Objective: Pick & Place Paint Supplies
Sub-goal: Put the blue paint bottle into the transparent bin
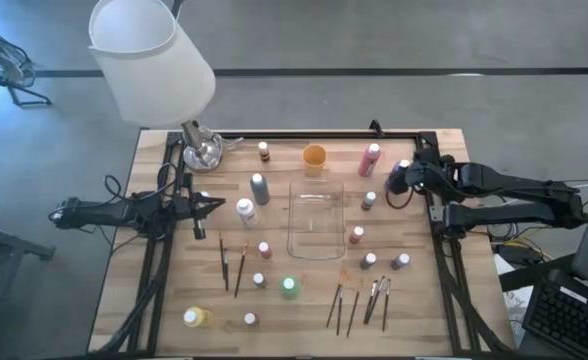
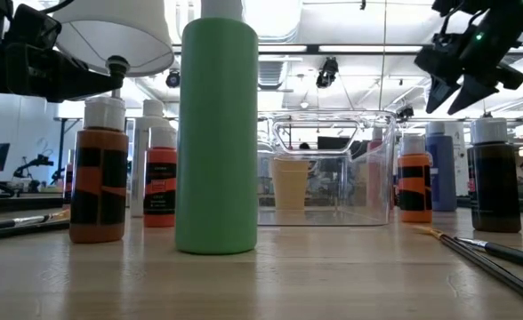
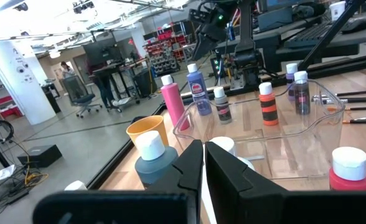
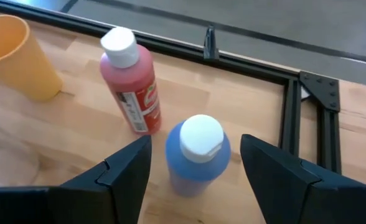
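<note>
I should lower my right gripper before I close it on the blue bottle. My fingers are still above the blue bottle's shoulder.
Small paint bottles stand all over the wooden table, among them a green one, a grey one and a pink one. Thin paintbrushes lie flat at the near left and near right. My right gripper is open at the far right. It hangs above a blue bottle with a white cap, one finger on each side and clear of it. My left gripper is shut and level at the table's left, holding nothing.
A clear plastic tray stands mid-table, with an orange cup behind it. A white lamp shade hangs over the far left corner. A black frame rail runs along the table's edge right by the blue bottle.
</note>
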